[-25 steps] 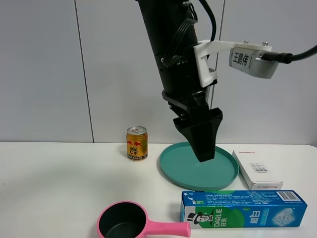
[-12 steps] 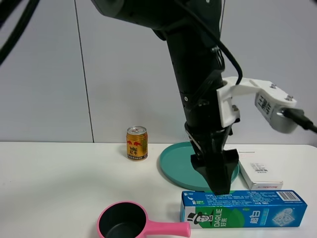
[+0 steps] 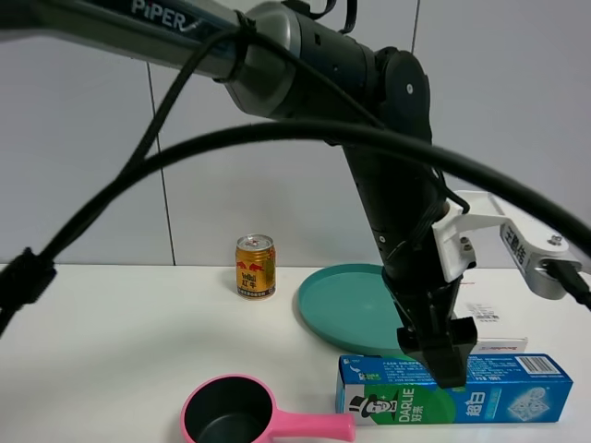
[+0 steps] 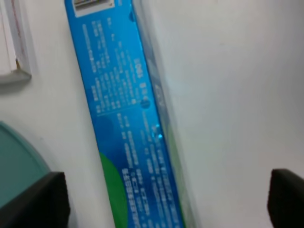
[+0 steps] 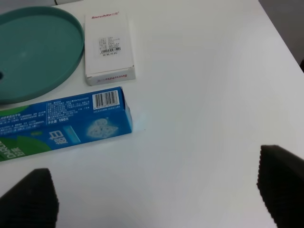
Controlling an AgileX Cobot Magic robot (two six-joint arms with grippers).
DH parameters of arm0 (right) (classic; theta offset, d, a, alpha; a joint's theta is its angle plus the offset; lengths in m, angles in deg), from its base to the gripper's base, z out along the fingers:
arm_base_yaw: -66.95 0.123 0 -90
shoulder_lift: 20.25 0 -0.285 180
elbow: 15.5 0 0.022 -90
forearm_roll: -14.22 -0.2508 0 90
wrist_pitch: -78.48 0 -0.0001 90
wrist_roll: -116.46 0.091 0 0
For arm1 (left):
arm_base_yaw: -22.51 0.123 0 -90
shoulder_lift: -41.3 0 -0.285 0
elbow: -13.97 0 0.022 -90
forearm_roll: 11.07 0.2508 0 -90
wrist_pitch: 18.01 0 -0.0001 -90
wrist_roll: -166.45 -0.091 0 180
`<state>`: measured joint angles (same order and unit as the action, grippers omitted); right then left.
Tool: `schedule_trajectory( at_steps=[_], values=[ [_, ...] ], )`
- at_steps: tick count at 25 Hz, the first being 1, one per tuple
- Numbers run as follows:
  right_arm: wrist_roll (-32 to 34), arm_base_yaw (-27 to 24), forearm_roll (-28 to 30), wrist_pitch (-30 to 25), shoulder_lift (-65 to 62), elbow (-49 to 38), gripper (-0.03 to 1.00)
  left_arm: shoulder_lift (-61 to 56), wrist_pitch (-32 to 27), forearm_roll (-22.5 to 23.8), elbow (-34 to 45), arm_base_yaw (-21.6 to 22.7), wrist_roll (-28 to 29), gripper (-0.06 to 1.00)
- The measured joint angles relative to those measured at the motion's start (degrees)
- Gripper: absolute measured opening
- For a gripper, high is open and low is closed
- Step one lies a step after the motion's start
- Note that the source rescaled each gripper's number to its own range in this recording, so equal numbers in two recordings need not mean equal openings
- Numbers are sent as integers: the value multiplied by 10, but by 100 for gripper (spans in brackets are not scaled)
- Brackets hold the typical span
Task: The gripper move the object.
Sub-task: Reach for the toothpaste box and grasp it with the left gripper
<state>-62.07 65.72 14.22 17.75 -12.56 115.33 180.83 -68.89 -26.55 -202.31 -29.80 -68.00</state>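
The robot's left hand next has to grab the toothpaste box [image 3: 503, 395] by its long sides at the green patch [image 3: 431, 404], so that it can move the box.
The blue and green DARLIE toothpaste box [image 3: 503, 395] lies flat at the front right of the white table, in front of the teal plate. My left gripper [image 3: 445, 365] hovers above the box near its middle. In the left wrist view the box [image 4: 128, 123] runs between the two spread black fingers [image 4: 38, 202], so the left gripper [image 4: 161, 202] is open. My right gripper [image 5: 154, 190] is open and empty, high above the table near the box's end [image 5: 71, 126]. It is not seen in the exterior view.
A teal plate [image 3: 337, 309] sits behind the box. A small white box [image 5: 108, 45] lies beside the plate, to its right. A gold can [image 3: 256, 266] stands left of the plate. A pink saucepan [image 3: 231, 415] lies at the front, its handle pointing at the toothpaste box.
My left arm has swung right and down, from above the teal plate to the toothpaste box. The box and the other things have not moved.
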Motion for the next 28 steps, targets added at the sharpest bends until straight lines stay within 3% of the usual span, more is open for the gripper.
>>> schedule_trajectory(
  at_steps=[8,16,26,28],
  values=[
    [0,0,3,1,0,0,100,75,-33,-7,-69,17,34,100],
    [0,0,3,0,0,0,100,111,-36,0,-74,24,68,100],
    [0,0,3,0,0,0,100,124,-23,7,-74,24,71,100],
    [0,0,3,0,0,0,100,124,-20,9,-74,22,71,94]
  ],
)
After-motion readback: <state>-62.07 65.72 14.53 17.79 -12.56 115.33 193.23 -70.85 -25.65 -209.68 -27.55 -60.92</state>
